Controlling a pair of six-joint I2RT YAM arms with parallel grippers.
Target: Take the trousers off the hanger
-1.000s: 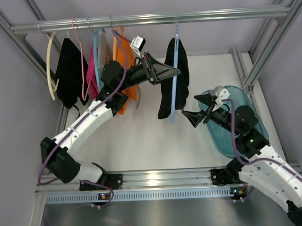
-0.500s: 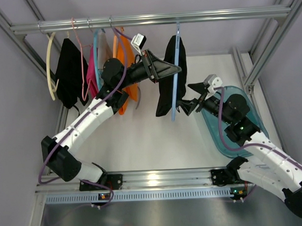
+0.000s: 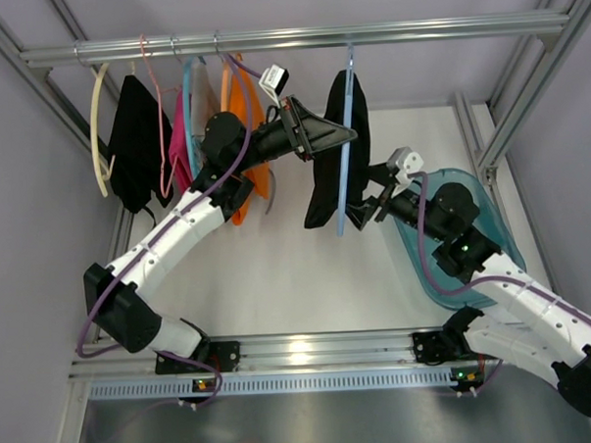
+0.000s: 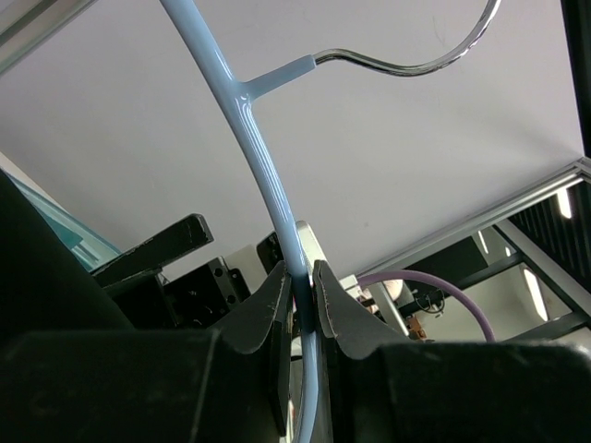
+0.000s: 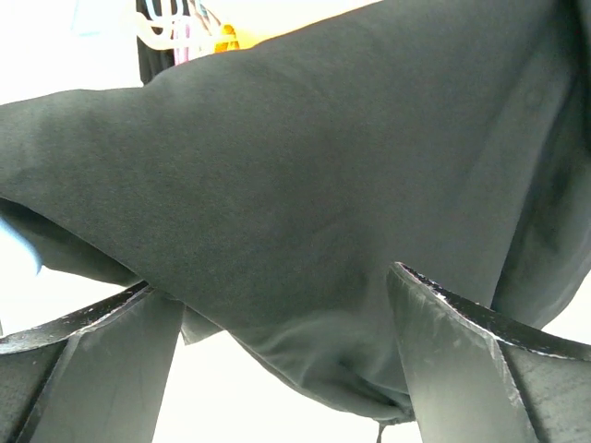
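The black trousers have a loose hanging side [image 3: 359, 187] [image 5: 288, 293]. My right gripper needs to grab them next by their loose hanging side to take them off the light-blue hanger.
Black trousers [image 3: 325, 181] hang over a light-blue hanger [image 3: 345, 185] held off the rail by my left gripper. My left gripper [image 3: 349, 136] is shut on that hanger's arm; in the left wrist view its jaws [image 4: 300, 269] pinch the blue bar [image 4: 249, 120] below the metal hook. My right gripper [image 3: 365, 207] is open at the trousers' lower right side. In the right wrist view the black cloth [image 5: 277, 166] fills the gap between the open jaws [image 5: 272, 281], which stand apart from it. Orange trousers [image 3: 246, 106] hang further left, behind my left arm.
The metal rail [image 3: 297, 37] crosses the back. At its left hang a cream hanger [image 3: 97, 132] with a black garment [image 3: 135, 150], a pink garment [image 3: 181, 148] and more hangers. A teal tray [image 3: 487, 223] lies at the right, under my right arm. Frame posts stand at both sides.
My right arm has moved slightly left, closer to the black trousers, gripper open. My left gripper has shifted slightly right, still holding the hanger.
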